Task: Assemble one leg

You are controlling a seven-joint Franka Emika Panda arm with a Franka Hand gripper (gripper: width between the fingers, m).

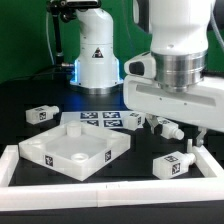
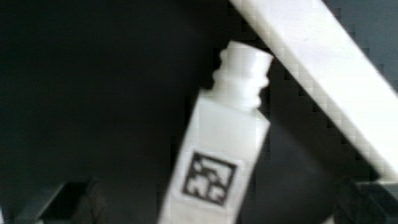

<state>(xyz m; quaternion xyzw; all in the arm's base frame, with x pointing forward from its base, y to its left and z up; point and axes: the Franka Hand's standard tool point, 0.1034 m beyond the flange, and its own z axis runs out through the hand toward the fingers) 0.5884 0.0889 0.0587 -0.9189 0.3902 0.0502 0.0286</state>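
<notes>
Black table shows between my fingers and the leg's tagged end (image 2: 205, 185) in the wrist view, so it isn't time to close yet. My gripper should move down about 5 cm toward that end first and then close on it.
In the wrist view a white leg (image 2: 222, 140) lies on the black table, with its tag (image 2: 208, 178) near me and its screw tip (image 2: 240, 65) pointing away. My gripper (image 2: 217, 214) is open, with a dark finger (image 2: 63, 205) on each side of the leg and clear of it. In the exterior view the gripper (image 1: 193, 140) hangs low at the right. Four legs lie there (image 1: 42, 115) (image 1: 160, 127) (image 1: 172, 163). The front one is under the gripper. The white square tabletop (image 1: 75, 148) lies at the front left.
A white rail (image 2: 311, 60) runs slantwise close beside the leg's tip. In the exterior view a white border (image 1: 100, 190) frames the table's front and sides. The marker board (image 1: 100, 120) lies behind the tabletop, with another leg (image 1: 135, 120) at its right end.
</notes>
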